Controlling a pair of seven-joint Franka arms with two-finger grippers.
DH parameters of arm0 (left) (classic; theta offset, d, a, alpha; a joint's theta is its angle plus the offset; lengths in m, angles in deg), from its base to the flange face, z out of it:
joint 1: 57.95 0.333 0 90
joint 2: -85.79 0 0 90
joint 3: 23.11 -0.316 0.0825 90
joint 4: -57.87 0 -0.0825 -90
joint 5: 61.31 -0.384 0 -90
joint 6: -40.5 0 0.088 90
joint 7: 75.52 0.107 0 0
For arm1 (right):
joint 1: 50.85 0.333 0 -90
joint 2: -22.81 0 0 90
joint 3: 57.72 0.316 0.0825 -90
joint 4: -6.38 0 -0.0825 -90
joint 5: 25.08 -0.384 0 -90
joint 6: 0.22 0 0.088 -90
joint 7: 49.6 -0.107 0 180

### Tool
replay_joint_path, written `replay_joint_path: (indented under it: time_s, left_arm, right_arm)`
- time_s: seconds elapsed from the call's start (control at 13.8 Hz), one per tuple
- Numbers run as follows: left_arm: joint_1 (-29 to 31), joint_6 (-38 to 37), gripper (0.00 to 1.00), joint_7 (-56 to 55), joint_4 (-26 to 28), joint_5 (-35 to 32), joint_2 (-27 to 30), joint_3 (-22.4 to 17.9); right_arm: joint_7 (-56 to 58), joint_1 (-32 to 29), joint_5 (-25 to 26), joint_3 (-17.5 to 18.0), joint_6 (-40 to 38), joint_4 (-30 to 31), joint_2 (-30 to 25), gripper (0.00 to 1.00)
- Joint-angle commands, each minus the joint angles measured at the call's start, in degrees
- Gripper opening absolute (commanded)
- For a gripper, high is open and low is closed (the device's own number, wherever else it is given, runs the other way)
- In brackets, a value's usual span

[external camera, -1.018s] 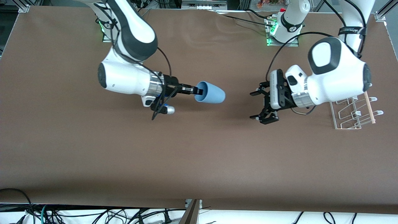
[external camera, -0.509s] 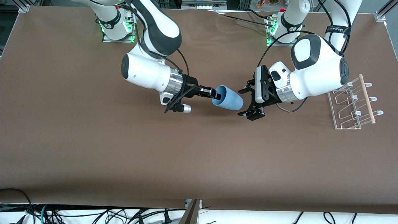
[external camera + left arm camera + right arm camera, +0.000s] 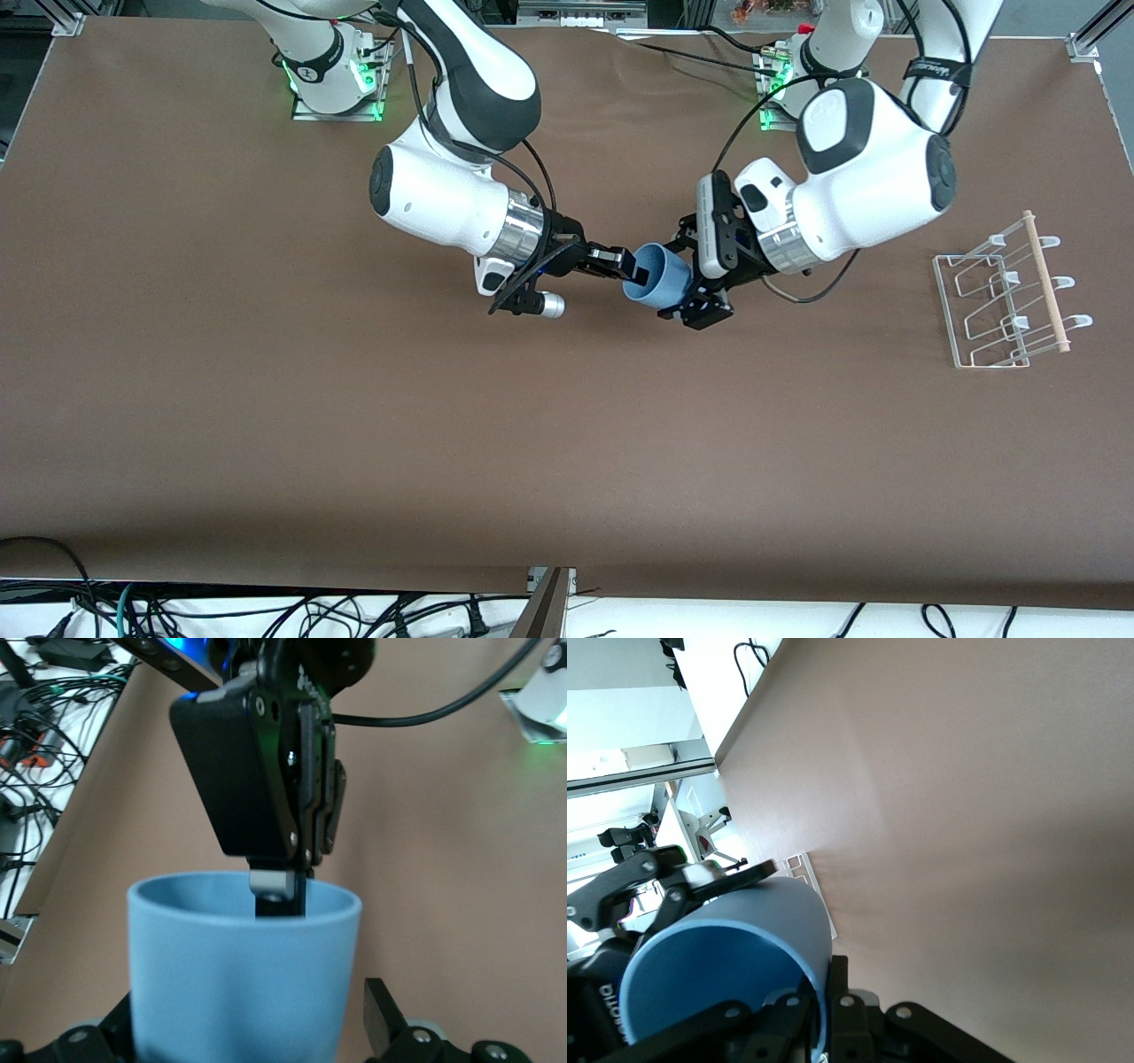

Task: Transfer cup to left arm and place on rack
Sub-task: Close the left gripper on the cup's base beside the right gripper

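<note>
The left gripper grabs the light-blue cup by its closed end (image 3: 681, 283) next, which leaves the light-blue cup's open rim (image 3: 642, 275) free for the rack.
The light-blue cup (image 3: 660, 282) lies on its side in the air over the middle of the table. My right gripper (image 3: 620, 263) is shut on its rim, one finger inside and one outside, as the right wrist view shows (image 3: 824, 992). My left gripper (image 3: 693, 276) is open, with its fingers (image 3: 383, 1010) on either side of the cup's closed end (image 3: 239, 974) and a gap still showing beside the cup. The white wire rack (image 3: 1005, 301) with its wooden dowel stands at the left arm's end of the table.
Brown table cover (image 3: 567, 443) all round. Both arm bases (image 3: 332, 71) stand along the table edge farthest from the front camera. Cables hang below the table's near edge.
Both arms have moved toward each other over the table's middle. The left gripper's open fingers, apart from the cup before, now straddle its closed end. The right gripper has kept its hold.
</note>
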Motion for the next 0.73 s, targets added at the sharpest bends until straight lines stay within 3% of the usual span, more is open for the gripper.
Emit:
replay_joint_path:
  time_s: [0.0,0.07,0.22,0.29,0.58,0.65]
  left_arm:
    - [-0.1,2.0,1.00,-1.4,2.2,0.5,1.0,0.2]
    - [-0.1,2.0,0.97,-1.4,2.1,0.4,1.0,0.2]
    - [-0.1,1.9,0.12,-1.8,2.0,-0.3,1.0,0.2]
    - [0.0,1.9,0.00,-1.8,1.9,-0.3,0.8,0.2]
    - [0.8,1.2,0.00,-1.7,1.7,-0.3,0.6,0.1]
    - [0.9,1.0,0.00,-1.8,1.7,-0.3,0.7,-0.1]
  right_arm:
    - [-0.4,0.3,-1.2,0.1,1.0,-2.0,0.9,0.00]
    - [-0.4,0.3,-1.2,0.0,0.9,-2.0,0.9,0.00]
    - [-0.4,0.3,-1.2,0.0,0.9,-2.0,0.8,0.00]
    - [-0.4,0.3,-1.2,0.0,0.9,-2.0,0.8,0.00]
    - [-0.3,0.2,-1.2,0.0,0.9,-2.0,0.7,0.00]
    - [-0.3,0.2,-1.2,0.0,0.9,-2.0,0.7,0.19]
